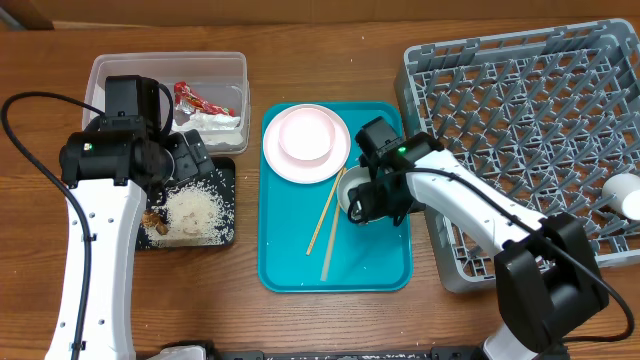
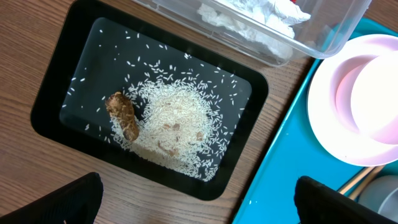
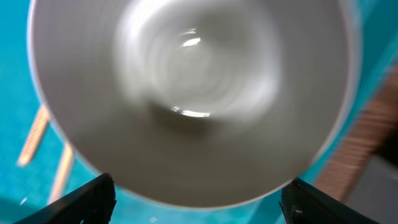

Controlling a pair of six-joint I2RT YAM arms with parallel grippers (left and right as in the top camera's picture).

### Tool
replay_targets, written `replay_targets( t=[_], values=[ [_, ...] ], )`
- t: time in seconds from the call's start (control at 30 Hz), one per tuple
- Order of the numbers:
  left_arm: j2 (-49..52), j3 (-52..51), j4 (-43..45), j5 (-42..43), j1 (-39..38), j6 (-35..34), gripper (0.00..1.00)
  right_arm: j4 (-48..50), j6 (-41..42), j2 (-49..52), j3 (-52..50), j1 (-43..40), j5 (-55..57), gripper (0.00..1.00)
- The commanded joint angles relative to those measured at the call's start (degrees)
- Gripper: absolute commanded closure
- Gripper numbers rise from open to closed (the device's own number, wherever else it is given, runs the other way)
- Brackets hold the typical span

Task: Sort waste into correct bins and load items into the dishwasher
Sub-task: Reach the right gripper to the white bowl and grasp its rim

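Note:
My right gripper pinches the pale bowl's rim (image 3: 321, 155) on its rack-facing side next, which leaves the bowl's body free to load tipped into the rack.
The clear tub (image 1: 100, 70) holds the red wrapper (image 1: 190, 97) and white tissue (image 1: 215, 122). The black tray (image 1: 225, 175) holds rice (image 2: 174, 118) and the brown scrap (image 2: 123, 115). My left gripper (image 2: 199, 205) is open and empty, over the black tray's edge toward the teal tray. My right gripper (image 3: 199, 199) is open, its fingers on either side of a pale bowl (image 3: 193, 93) on the teal tray (image 1: 370, 260). A white plate (image 1: 290, 165) with a bowl (image 1: 305, 135) on it and two chopsticks (image 1: 325, 220) lie there too. A white cup (image 1: 622, 192) sits in the grey rack (image 1: 530, 130).
The rack fills the right side of the table, close to the teal tray's right edge. The clear tub and black tray sit one behind the other at the left, under my left arm. Bare wood runs along the front edge.

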Motion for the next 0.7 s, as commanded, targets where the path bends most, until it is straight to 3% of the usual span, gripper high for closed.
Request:
replay_targets(
  t=[0.0,0.2,0.4,0.67],
  values=[
    [-0.1,0.7,0.1,-0.1,0.3,-0.4,0.0,-1.0,-0.1,-0.5,-0.2,2.4,-4.0,0.1],
    [-0.1,0.7,0.1,-0.1,0.3,-0.4,0.0,-0.8,0.5,-0.5,-0.2,3.4,-3.7,0.09],
    [-0.1,0.7,0.1,-0.1,0.3,-0.4,0.0,-0.9,10.6,-0.5,-0.2,1.5,0.9,0.09],
    [-0.1,0.7,0.1,-0.1,0.3,-0.4,0.0,-0.8,10.7,-3.1,2.1,-1.0,4.8,0.05]
  ],
)
